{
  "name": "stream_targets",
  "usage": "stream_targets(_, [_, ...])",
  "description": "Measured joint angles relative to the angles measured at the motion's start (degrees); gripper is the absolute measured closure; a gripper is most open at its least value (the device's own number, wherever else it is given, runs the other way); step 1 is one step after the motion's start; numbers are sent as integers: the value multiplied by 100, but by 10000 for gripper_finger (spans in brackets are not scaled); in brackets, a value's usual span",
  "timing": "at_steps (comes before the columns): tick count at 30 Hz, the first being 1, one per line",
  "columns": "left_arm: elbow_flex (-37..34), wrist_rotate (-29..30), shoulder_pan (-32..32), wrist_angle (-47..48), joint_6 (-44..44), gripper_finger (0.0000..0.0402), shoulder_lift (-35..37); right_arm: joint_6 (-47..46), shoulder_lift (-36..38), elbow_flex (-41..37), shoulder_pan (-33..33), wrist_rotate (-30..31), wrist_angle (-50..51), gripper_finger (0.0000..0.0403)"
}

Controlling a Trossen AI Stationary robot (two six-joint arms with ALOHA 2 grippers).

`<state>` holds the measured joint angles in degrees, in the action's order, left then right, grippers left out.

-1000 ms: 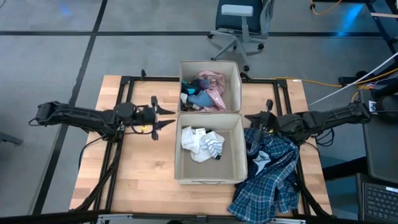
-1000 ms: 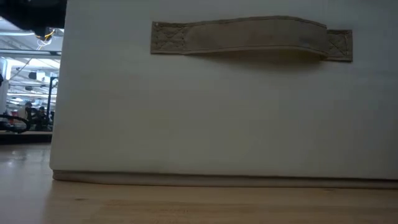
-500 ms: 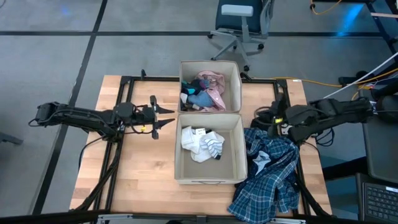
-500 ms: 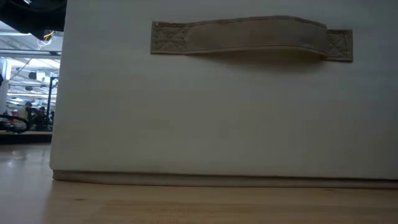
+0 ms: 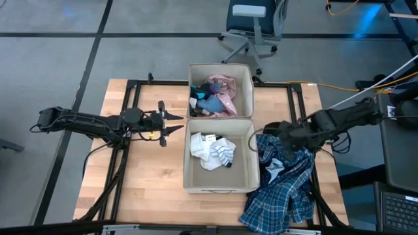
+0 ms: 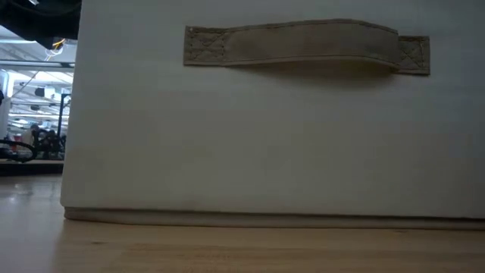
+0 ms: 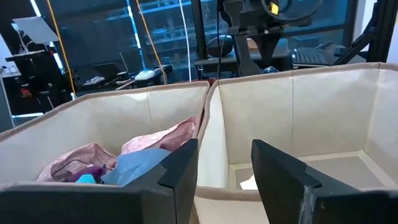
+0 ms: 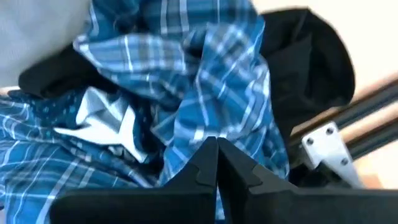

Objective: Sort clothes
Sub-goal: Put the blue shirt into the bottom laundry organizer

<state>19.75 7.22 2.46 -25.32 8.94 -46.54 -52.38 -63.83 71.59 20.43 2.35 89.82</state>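
Note:
I should next pinch the plaid shirt by its bunched fold with my right gripper to sort it. The fold stands up while the rest of the shirt lies slack on the tabletop.
A blue-white plaid shirt (image 5: 282,186) lies crumpled on the table right of the near beige bin (image 5: 188,156), its near part over the table's front edge. A black garment (image 8: 311,62) lies at its far end. My right gripper (image 5: 270,133) is shut and points down just over the plaid shirt (image 8: 205,81). The far bin (image 5: 193,83) holds a pink shirt (image 5: 223,90) and small dark and blue pieces. The near bin holds small white pieces, one of them striped (image 5: 204,149). My left gripper (image 5: 174,123) is open, left of the two bins, level with the wall between them (image 7: 208,124). My right gripper has its shut fingertips (image 8: 208,155) right at the plaid shirt's folds (image 8: 186,130) near the shirt's far end, coming from above. I cannot tell whether they touch the cloth. Nothing shows between the fingers.
The near bin's front wall with its strap handle (image 6: 303,44) fills the low view. Black frame rails (image 5: 295,98) run along the table beside the bins. An office chair (image 5: 251,26) stands beyond the far edge. Bare wood (image 5: 144,176) lies left of the near bin.
My right gripper has drawn back toward the table's right edge, then come in again toward the near bin. It now stands a little nearer the table's front edge, tipped down over the far end of the plaid shirt. The clothes have not moved.

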Motion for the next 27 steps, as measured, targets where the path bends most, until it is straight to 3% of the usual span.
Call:
stream_targets(8, [0, -1, -52, 83, -269, 263, -2, -2225, 413, -231, 1439, 298, 28, 384])
stream_targets(14, [0, -4, -72, 26, -213, 263, -2, -3422, 531, -243, 2554, 1397, 24, 314])
stream_targets(18, [0, -2, -72, -35, -206, 263, -2, -3433, 431, -243, 2930, 2206, 23, 250])
stream_targets(23, [0, -4, -72, -66, -210, 263, -2, -2862, 237, -313, 2873, 2849, 3, 186])
stream_targets(27, [0, -4, -72, -66, -231, 263, -2, -2824, 245, -689, 2542, 2502, -139, 166])
